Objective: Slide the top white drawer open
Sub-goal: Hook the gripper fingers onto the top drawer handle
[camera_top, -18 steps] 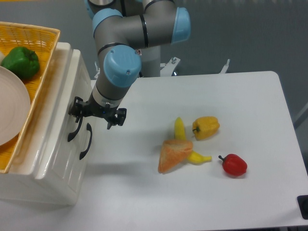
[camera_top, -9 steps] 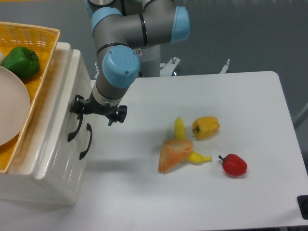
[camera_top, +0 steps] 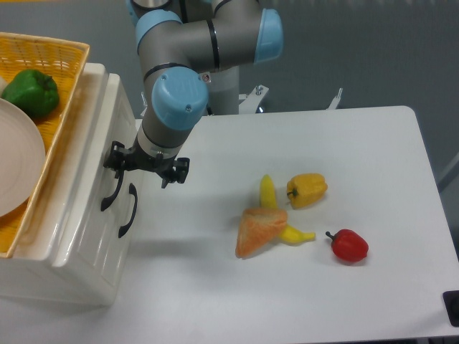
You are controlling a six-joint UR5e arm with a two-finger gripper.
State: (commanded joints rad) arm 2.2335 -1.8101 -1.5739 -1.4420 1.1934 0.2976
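Observation:
My gripper grips the top white drawer by its curved black handle (camera_top: 109, 192) next. Then my gripper slides the top white drawer open.
The white cabinet stands at the left of the table with its front facing right. The top white drawer (camera_top: 92, 172) looks shut, its front flush with the cabinet. Its curved black handle (camera_top: 109, 192) lies just left of the lower drawer's identical handle (camera_top: 129, 210). My gripper (camera_top: 145, 170) hangs right in front of the cabinet, at the upper end of the top handle. Its fingers are spread wide; the left fingertip (camera_top: 112, 160) is by the handle's top end. I cannot tell if it touches. Nothing is held.
A yellow woven basket (camera_top: 68, 54) on the cabinet holds a green pepper (camera_top: 30, 92) and a white plate (camera_top: 14, 154). On the table lie a yellow pepper (camera_top: 307, 189), a banana (camera_top: 268, 192), a sandwich wedge (camera_top: 258, 229) and a red pepper (camera_top: 348, 245).
The gripper has hardly moved since a second ago. The drawer has not moved.

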